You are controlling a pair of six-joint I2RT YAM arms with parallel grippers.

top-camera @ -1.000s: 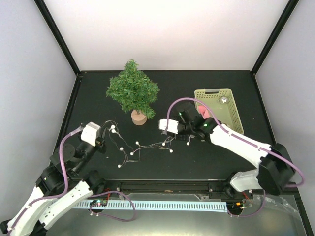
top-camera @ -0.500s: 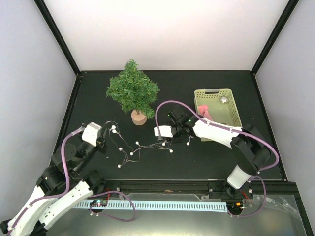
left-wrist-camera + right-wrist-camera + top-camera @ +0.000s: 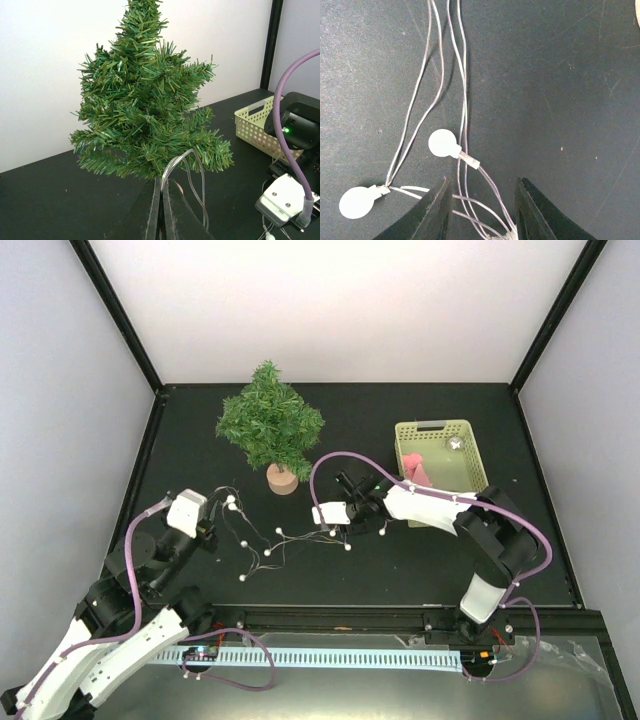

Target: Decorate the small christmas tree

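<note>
My right gripper's open fingers are still above the wires between them, so it is too early to close. It lowers to the wires, then closes on them.
The small christmas tree (image 3: 270, 425) stands upright on its wood disc base at the back left of the black table; it fills the left wrist view (image 3: 145, 100). A string of thin clear wire with small white ball lights (image 3: 280, 535) lies spread on the table in front of it. My left gripper (image 3: 207, 527) is shut on a loop of that wire (image 3: 182, 165) at the string's left end. My right gripper (image 3: 345, 525) is open, pointing down over the string's right end; wires and a white ball (image 3: 444, 144) lie between its fingers (image 3: 432, 207).
A pale green lattice basket (image 3: 470, 445) holding a pink item (image 3: 420, 475) and a silver ball (image 3: 455, 443) stands at the right. Black frame posts and white walls enclose the table. A white cable tray runs along the near edge.
My right arm has swung left from beside the basket and come down over the right end of the light string. The left arm and the tree have stayed still.
</note>
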